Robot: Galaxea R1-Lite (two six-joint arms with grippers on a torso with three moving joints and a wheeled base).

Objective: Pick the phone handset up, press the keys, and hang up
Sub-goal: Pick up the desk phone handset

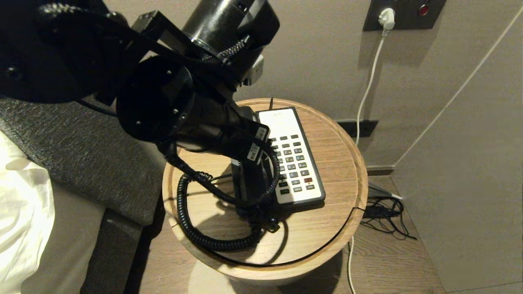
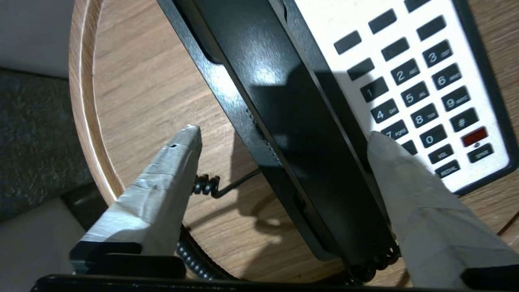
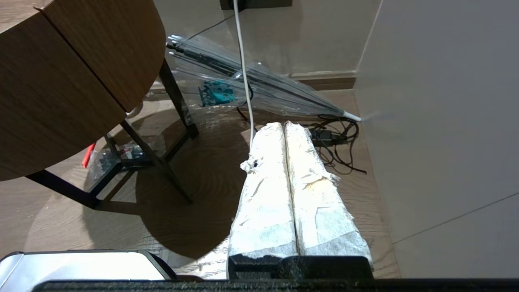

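Next, my left gripper grabs the phone handset by its middle grip (image 2: 297, 127) to lift it off the cradle before the keys are pressed.
The black phone handset (image 2: 292, 121) lies lengthwise in the cradle of the black-and-white phone base (image 2: 425, 81), on the round wooden table (image 1: 355, 163). My left gripper (image 2: 284, 134) hangs open just above it. Its taped fingers (image 2: 162, 190) stand wide on either side: one over bare wood, the other at the keypad's edge. Nothing is gripped. The coiled cord (image 1: 192, 228) loops over the table's front. In the head view my left arm hides most of the handset. My right gripper (image 3: 279, 123) is shut and empty, held beside the table at about the height of its top.
A bed with a grey padded headboard (image 1: 81, 155) borders the table's left. A white cable (image 1: 367, 90) drops from a wall socket to tangled leads on the floor (image 1: 384, 212). A folded clear umbrella (image 3: 259, 85) lies beside the table legs (image 3: 174, 97).
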